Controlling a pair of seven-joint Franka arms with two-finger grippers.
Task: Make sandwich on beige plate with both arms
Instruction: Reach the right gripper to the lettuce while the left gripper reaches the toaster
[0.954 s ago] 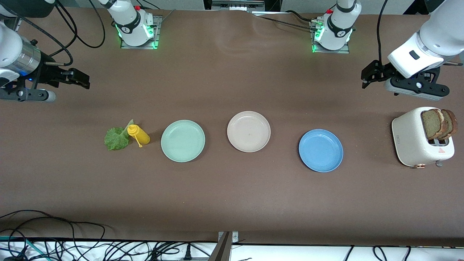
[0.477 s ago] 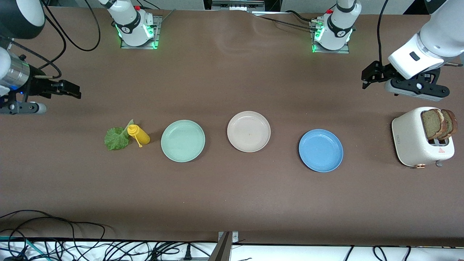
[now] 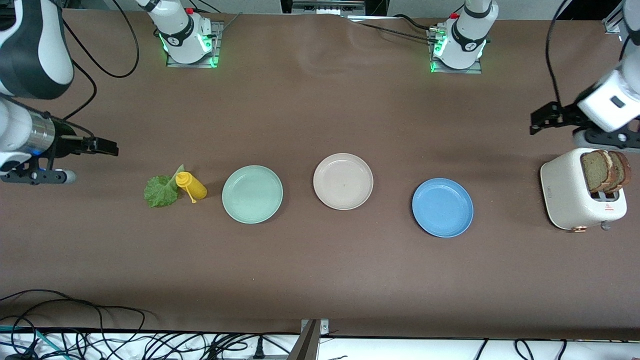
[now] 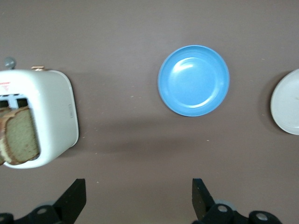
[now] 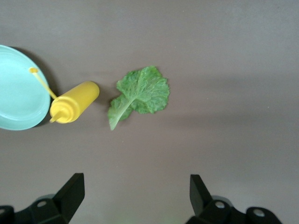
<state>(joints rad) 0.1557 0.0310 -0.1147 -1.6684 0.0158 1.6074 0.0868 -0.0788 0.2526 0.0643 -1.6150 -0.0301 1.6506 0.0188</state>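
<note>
I should start the sandwich on the beige plate (image 3: 343,181) (image 4: 286,101) next, so I need to grab a bread slice with my left gripper by the crust that sticks out of the toaster.
The beige plate (image 3: 343,181) sits empty mid-table; its edge shows in the left wrist view (image 4: 287,102). Two brown bread slices (image 3: 605,171) stand in a white toaster (image 3: 575,192) at the left arm's end, and also show in the left wrist view (image 4: 18,140). A green lettuce leaf (image 3: 161,191) lies flat near the right arm's end, and shows in the right wrist view (image 5: 140,95). My left gripper (image 3: 541,119) is open and empty over bare table beside the toaster (image 4: 138,196). My right gripper (image 3: 106,147) is open and empty over bare table beside the lettuce (image 5: 135,191).
A yellow squeeze bottle (image 3: 191,186) lies on its side against the lettuce. A mint green plate (image 3: 252,194) and a blue plate (image 3: 442,207) flank the beige plate. Cables hang along the table's front edge.
My right gripper has moved down the view toward the lettuce. My left gripper has shifted toward the left arm's end of the table, closer to the toaster. Nothing on the table moved.
</note>
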